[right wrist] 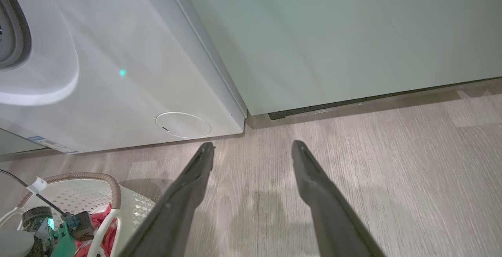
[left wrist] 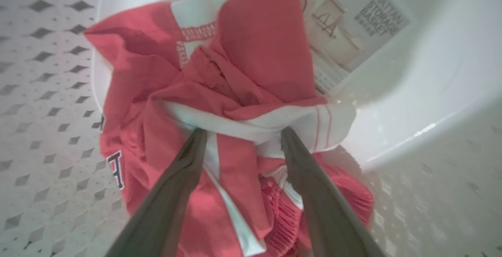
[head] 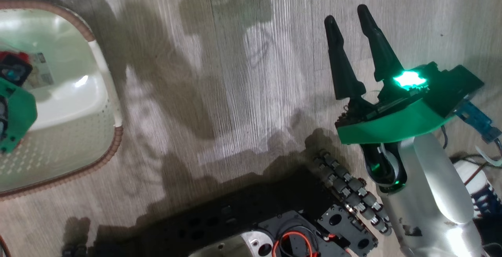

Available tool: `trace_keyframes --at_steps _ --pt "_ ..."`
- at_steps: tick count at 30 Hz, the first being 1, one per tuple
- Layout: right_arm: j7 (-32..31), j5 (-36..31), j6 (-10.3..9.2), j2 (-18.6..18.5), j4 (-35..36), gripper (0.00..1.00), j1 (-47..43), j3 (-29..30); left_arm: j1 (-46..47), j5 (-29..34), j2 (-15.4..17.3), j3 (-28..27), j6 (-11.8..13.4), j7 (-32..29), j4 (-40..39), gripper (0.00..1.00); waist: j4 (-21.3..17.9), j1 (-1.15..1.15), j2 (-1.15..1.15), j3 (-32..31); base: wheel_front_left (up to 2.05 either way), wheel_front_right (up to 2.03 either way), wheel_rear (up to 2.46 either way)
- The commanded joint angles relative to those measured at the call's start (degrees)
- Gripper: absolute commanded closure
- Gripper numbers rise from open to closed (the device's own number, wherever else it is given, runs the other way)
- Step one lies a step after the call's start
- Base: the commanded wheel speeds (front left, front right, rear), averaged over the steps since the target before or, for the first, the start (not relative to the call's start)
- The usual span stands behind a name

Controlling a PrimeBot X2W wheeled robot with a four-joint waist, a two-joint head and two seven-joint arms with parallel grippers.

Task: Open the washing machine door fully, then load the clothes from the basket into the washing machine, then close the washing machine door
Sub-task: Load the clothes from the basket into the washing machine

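Next, the left gripper pinches the clothes by their raised white fold [left wrist: 247, 132], since the red cloth [left wrist: 141, 80] around that fold lies slack on the basket's bottom.
The clothes [left wrist: 251, 61], a red heap with white bands, lie on the bottom of the cream basket [left wrist: 39, 92]. My left gripper [left wrist: 243, 131] is down in the basket and open, its fingertips resting on the heap with a white fold between them. In the head view the basket [head: 106, 155] stands at the left with my left wrist's green housing [head: 15, 115] inside it and a bit of red cloth [head: 13, 57] showing. My right gripper [head: 346, 13] hangs open and empty above the floor. The washing machine [right wrist: 129, 64] stands ahead of it. The washing machine door is partly in view at the upper left of the right wrist view.
A pale green cabinet [right wrist: 333, 37] adjoins the machine on its right. Wood-look floor [right wrist: 392, 163] spreads before both. A paper label [left wrist: 353, 33] lies on the basket's bottom. My dark base [head: 251, 217] sits at the lower middle of the head view.
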State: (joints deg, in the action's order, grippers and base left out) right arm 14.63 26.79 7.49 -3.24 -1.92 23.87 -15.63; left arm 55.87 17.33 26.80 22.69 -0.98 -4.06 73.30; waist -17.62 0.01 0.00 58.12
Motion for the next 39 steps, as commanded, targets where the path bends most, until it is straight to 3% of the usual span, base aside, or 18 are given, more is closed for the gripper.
trace_keyframes --at_steps 1,6,13,22,23,24,33,39 --pt "0.4 0.4 0.0 0.4 1.7 0.0 -2.0 -1.4 -0.5 0.9 3.2 -0.1 0.2 -0.7 0.2 0.0 -0.5 -0.01 0.0 1.5 0.0 0.0 0.0" --pt "0.4 -0.6 0.0 0.4 2.7 0.0 -2.2 -0.9 0.8 2.4 2.7 2.4 0.5 -4.4 0.4 0.0 -0.1 -0.01 0.0 2.6 0.0 0.0 0.0" --pt "0.4 -1.2 0.0 0.4 3.5 0.0 -2.3 -1.0 1.2 0.6 2.3 1.7 0.3 -8.9 0.6 0.0 0.0 -0.01 0.0 3.5 0.0 0.0 0.0" --pt "0.4 -1.7 0.0 0.4 4.0 0.0 -2.3 -1.2 1.1 -2.6 4.5 0.0 -1.0 -10.5 0.6 0.0 0.4 -0.01 0.0 4.1 0.0 0.0 0.0" --pt "0.4 -1.8 0.0 0.4 3.9 0.0 -2.1 -1.4 1.2 -3.1 4.9 -0.1 -1.3 -10.2 0.6 0.65 0.4 -0.01 0.0 4.1 0.0 0.0 0.0" --pt "0.4 -1.9 0.0 0.4 3.8 0.0 -2.0 -1.5 1.2 -3.3 5.1 0.0 -1.4 -9.6 0.6 1.0 0.3 -0.01 0.0 4.1 0.0 0.0 0.0" --pt "0.4 -2.0 0.0 0.4 3.7 0.0 -0.9 -1.6 0.2 -5.4 6.3 -0.4 -1.8 -9.4 0.7 1.0 -0.2 -0.01 0.0 3.2 0.0 0.0 0.0" --pt "0.4 -2.1 0.0 0.4 3.4 0.0 0.7 -1.6 -0.6 -7.3 5.7 -1.2 -0.7 -7.3 0.7 1.0 -0.6 -0.01 0.0 0.9 0.0 0.0 0.0"
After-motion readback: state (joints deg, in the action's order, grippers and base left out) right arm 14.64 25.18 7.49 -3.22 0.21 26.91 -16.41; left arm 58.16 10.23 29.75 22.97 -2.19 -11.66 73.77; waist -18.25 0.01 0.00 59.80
